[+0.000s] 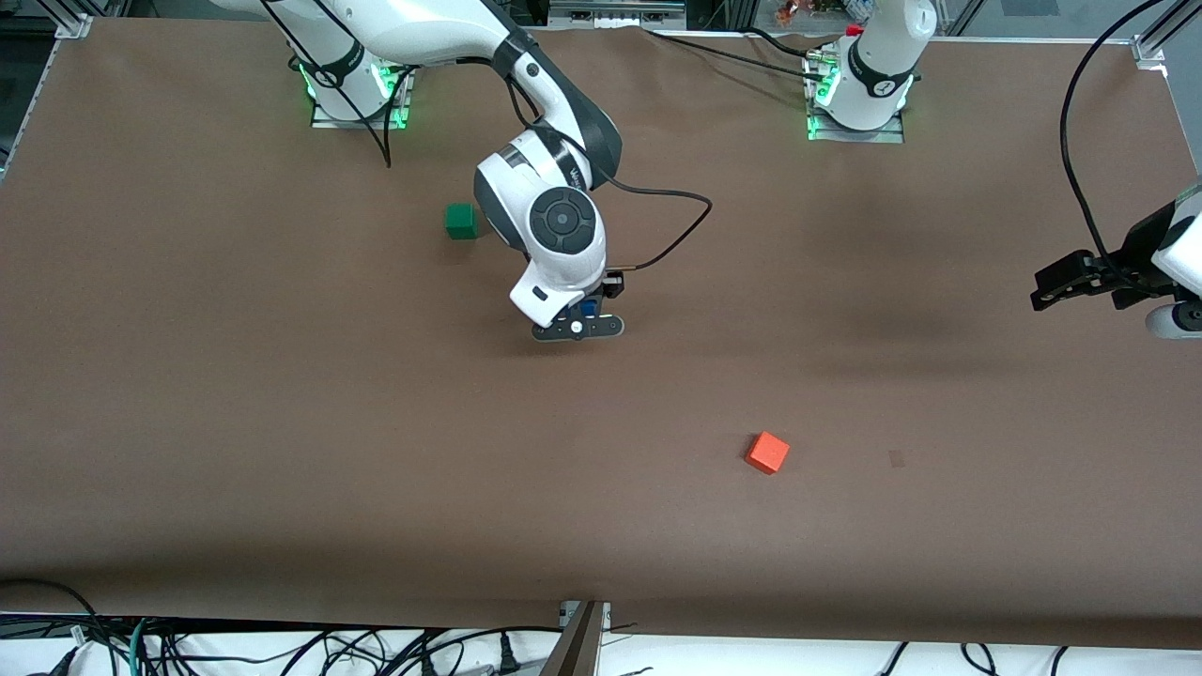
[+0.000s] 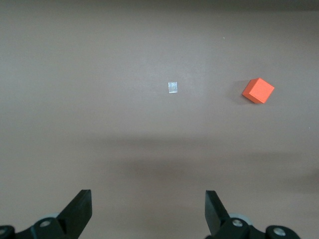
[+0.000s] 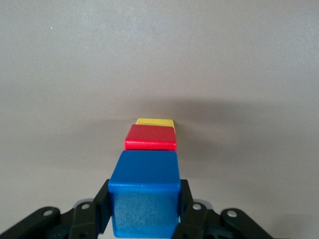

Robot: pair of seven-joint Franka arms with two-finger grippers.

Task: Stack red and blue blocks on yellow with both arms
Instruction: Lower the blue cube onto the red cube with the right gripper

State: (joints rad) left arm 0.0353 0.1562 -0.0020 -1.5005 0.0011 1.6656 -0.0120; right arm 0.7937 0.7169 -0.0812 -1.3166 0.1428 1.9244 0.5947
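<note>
My right gripper needs to release the block now. The blue block (image 3: 144, 191) is squarely over the red block (image 3: 150, 138) and would stand there if I opened my gripper now.
My right gripper (image 3: 144, 209) is shut on the blue block (image 3: 144, 191), one finger on each of its sides. Directly under it the red block (image 3: 150, 138) sits on the yellow cube (image 3: 155, 122), of which only a thin edge shows. Whether blue touches red I cannot tell. In the front view the right gripper (image 1: 577, 327) is down at mid-table with a sliver of the blue block (image 1: 589, 306) showing; red and yellow are hidden under it. My left gripper (image 1: 1056, 286) hangs open over the left arm's end of the table, and in its own view the left gripper (image 2: 147, 201) holds nothing.
An orange cube (image 1: 767, 453) lies nearer the front camera, toward the left arm's end, and the orange cube (image 2: 258, 90) also shows in the left wrist view. A green cube (image 1: 460, 222) sits beside the right arm's forearm. A small pale mark (image 2: 172, 87) is on the brown tabletop.
</note>
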